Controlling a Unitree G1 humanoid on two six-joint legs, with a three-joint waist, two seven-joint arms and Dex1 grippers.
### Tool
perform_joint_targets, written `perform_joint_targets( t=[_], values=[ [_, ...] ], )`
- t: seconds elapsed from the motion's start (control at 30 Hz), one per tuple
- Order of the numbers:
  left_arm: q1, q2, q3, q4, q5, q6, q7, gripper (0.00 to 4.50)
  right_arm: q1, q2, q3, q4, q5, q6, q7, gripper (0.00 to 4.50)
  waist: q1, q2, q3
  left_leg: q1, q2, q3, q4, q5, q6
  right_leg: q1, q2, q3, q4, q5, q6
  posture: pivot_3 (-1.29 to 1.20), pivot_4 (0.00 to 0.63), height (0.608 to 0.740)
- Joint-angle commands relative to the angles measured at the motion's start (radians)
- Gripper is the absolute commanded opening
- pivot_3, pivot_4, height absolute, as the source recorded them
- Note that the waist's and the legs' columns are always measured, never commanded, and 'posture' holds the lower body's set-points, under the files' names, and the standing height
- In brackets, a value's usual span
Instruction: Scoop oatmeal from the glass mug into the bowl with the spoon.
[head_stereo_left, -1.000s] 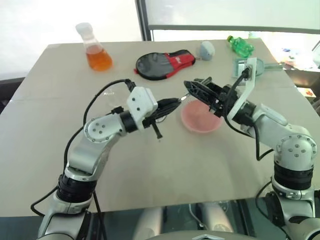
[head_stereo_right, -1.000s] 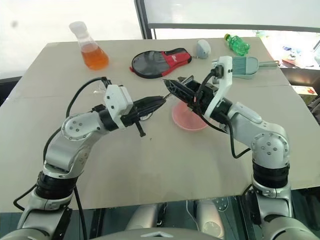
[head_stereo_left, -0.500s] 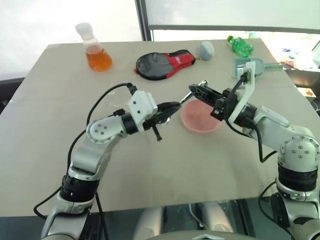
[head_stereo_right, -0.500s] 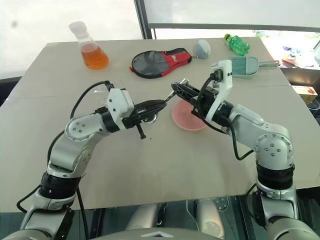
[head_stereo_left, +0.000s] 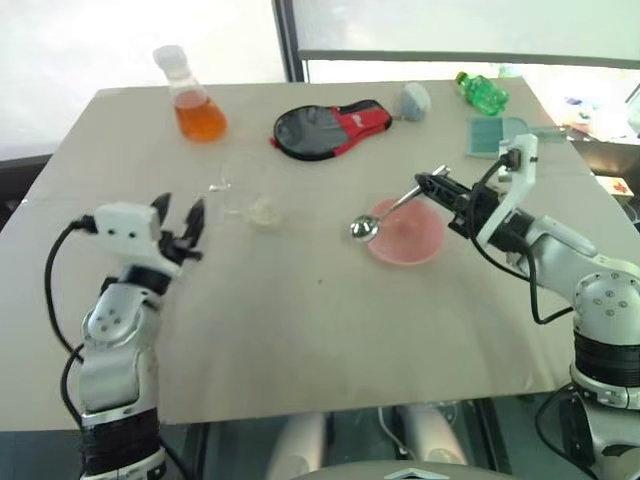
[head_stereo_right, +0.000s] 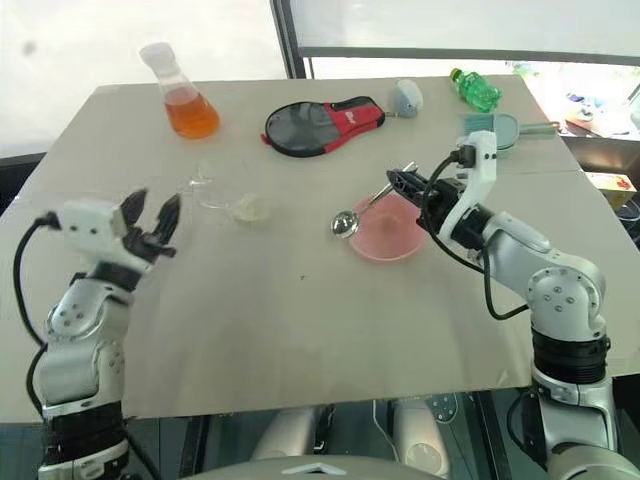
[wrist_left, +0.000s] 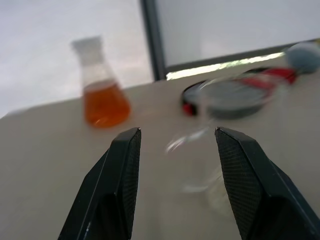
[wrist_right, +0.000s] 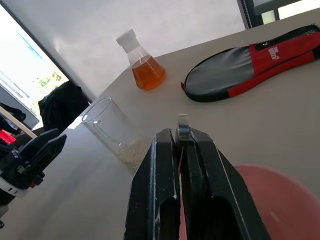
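Observation:
The robot's left gripper should next grab the mug by its slim curved handle, since the mug's round glass body looks wider than the gripper's open fingers.
The glass mug stands on the table left of centre, with pale oatmeal at its bottom. To its right lies the pink bowl. My right gripper is shut on the handle of the silver spoon. The spoon slants down so that its small bowl hangs at the pink bowl's left rim. In the right wrist view the handle end pokes out between the shut fingers, with the mug beyond. My left gripper is open and holds nothing, left of the mug, which shows blurred beyond its fingers.
At the back of the table stand a flask of orange liquid, a black-and-red paddle case, a grey-blue lump, a green bottle and a grey-green scoop. The table's right edge is close behind my right arm.
My right gripper shut on the spoon at the centre. My left gripper let go, opened and swung far left, clear of the mug. The spoon now hangs from the right gripper alone.

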Motion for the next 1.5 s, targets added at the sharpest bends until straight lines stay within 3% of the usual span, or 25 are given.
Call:
perform_joint_targets(
  t=[0.03,0.2,0.5,0.83,0.93,1.07,1.33,1.5],
  values=[
    [-0.039,0.059,-0.041,0.072,0.015,-0.095,-0.102,2.40,-0.024,0.008,-0.027,-0.018,-0.005,-0.024,0.015,0.00,0.008,0.000,0.000,0.000,0.000,0.000,0.000,0.000,0.000,0.000,0.000,0.000,0.000,0.000,0.000,0.00,0.150,0.740],
    [-0.110,0.074,-0.138,0.196,0.047,-0.170,-0.177,2.40,-0.036,0.007,-0.023,-0.013,-0.028,-0.025,0.035,0.00,0.011,0.000,0.000,-0.001,-0.001,0.000,0.001,0.000,0.000,0.000,-0.001,0.000,-0.001,0.000,0.000,0.00,0.150,0.740],
    [-0.271,0.057,-0.118,0.404,0.054,-0.237,-0.076,2.40,-0.013,0.013,-0.037,-0.046,-0.042,-0.025,0.025,0.00,0.004,0.000,0.000,-0.001,0.000,0.002,0.001,0.000,0.000,-0.001,0.000,0.002,-0.001,0.000,0.000,0.00,0.150,0.740],
    [-0.422,0.059,-0.172,0.604,0.069,-0.297,-0.121,2.40,0.019,0.026,-0.044,-0.077,-0.050,-0.031,-0.004,0.00,0.008,0.000,0.000,-0.002,-0.001,0.001,0.001,0.000,0.000,-0.001,-0.001,0.001,0.000,0.000,0.000,0.00,0.150,0.740],
    [-0.440,0.055,-0.179,0.645,0.065,-0.307,-0.145,1.72,0.020,0.030,-0.041,-0.082,-0.055,-0.034,-0.008,0.00,0.003,0.000,0.000,-0.001,-0.001,0.001,0.001,0.000,0.000,-0.001,0.000,0.001,0.000,0.000,0.000,0.00,0.150,0.740],
    [-0.441,0.054,-0.184,0.665,0.069,-0.324,-0.150,0.02,0.024,0.033,-0.041,-0.089,-0.065,-0.035,-0.013,0.00,-0.006,-0.001,0.000,-0.002,-0.001,0.001,0.001,0.000,0.000,-0.002,-0.001,0.002,-0.001,0.000,0.000,0.00,0.150,0.740],
    [-0.466,0.019,-0.226,0.652,0.069,-0.302,-0.180,0.02,-0.105,0.027,-0.051,-0.065,-0.104,-0.056,-0.042,0.00,-0.013,0.000,0.000,-0.001,-0.001,0.001,0.002,0.000,0.000,-0.002,-0.001,0.002,0.002,0.000,0.000,0.00,0.150,0.740],
    [-0.548,-0.040,-0.306,0.594,0.059,-0.214,-0.250,0.02,-0.362,0.027,-0.028,0.015,-0.138,-0.056,-0.028,0.00,-0.009,0.001,0.000,-0.002,-0.002,0.000,0.004,0.000,0.000,-0.001,-0.001,0.000,0.003,0.000,0.000,0.00,0.150,0.740]
  ],
)
